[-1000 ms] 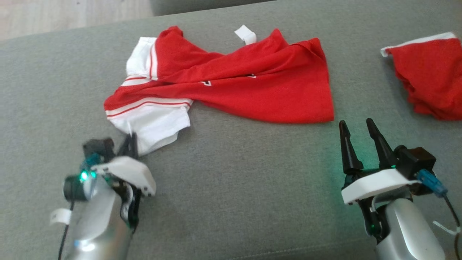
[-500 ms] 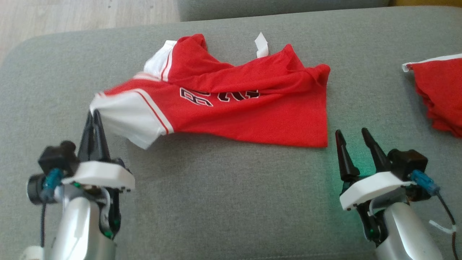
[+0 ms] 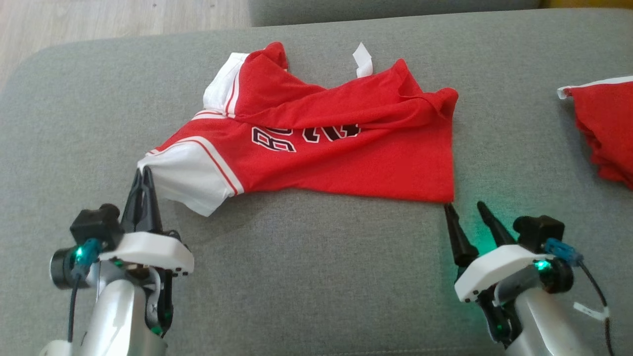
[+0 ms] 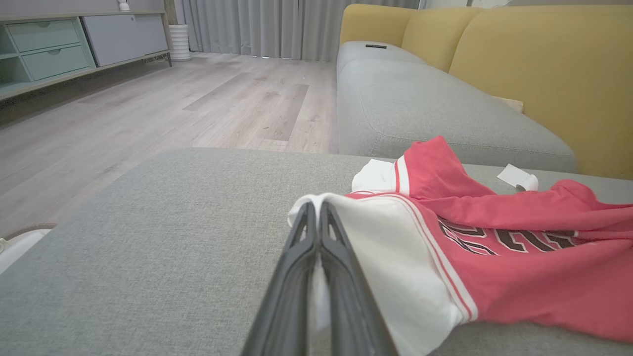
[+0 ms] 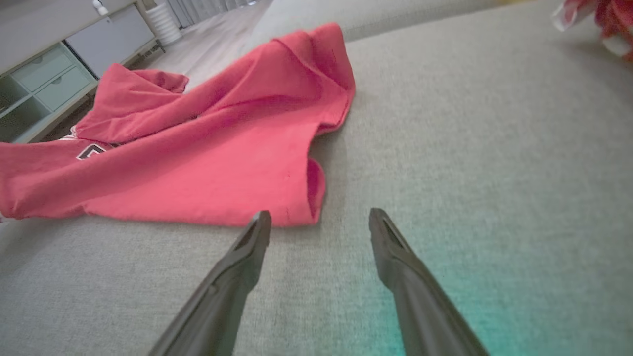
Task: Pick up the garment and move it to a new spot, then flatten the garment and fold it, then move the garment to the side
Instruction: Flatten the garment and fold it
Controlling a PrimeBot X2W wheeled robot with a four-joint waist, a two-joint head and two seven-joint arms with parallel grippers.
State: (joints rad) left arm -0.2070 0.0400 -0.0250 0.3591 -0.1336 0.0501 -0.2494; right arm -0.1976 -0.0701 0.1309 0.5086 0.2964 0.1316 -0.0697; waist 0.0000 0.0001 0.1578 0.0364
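Next, my right gripper grabs the red hem corner (image 3: 448,198) of the jersey (image 3: 332,160) to flatten it.
The garment (image 3: 336,148) is a red jersey with white sleeves and dark lettering, lying crumpled across the grey sofa cushion (image 3: 316,267). My left gripper (image 3: 143,173) is shut on the white sleeve's edge (image 4: 316,207) at the jersey's lower left and holds it a little off the cushion. My right gripper (image 3: 465,206) is open, its fingertips just short of the jersey's lower right corner (image 5: 301,207), with nothing between them. In the right wrist view the jersey (image 5: 198,148) spreads to the left, beyond that gripper (image 5: 319,220).
A second red and white cloth (image 3: 603,128) lies at the right edge of the cushion. A small white tag (image 3: 363,58) sits behind the jersey. Wooden floor (image 4: 173,109) lies past the cushion's left end, a yellow sofa back (image 4: 544,74) beyond.
My left gripper has pulled the white sleeve out to the left, unrolling the jersey so its lettering shows. My right gripper has moved up to the jersey's lower right corner. The head view has shifted.
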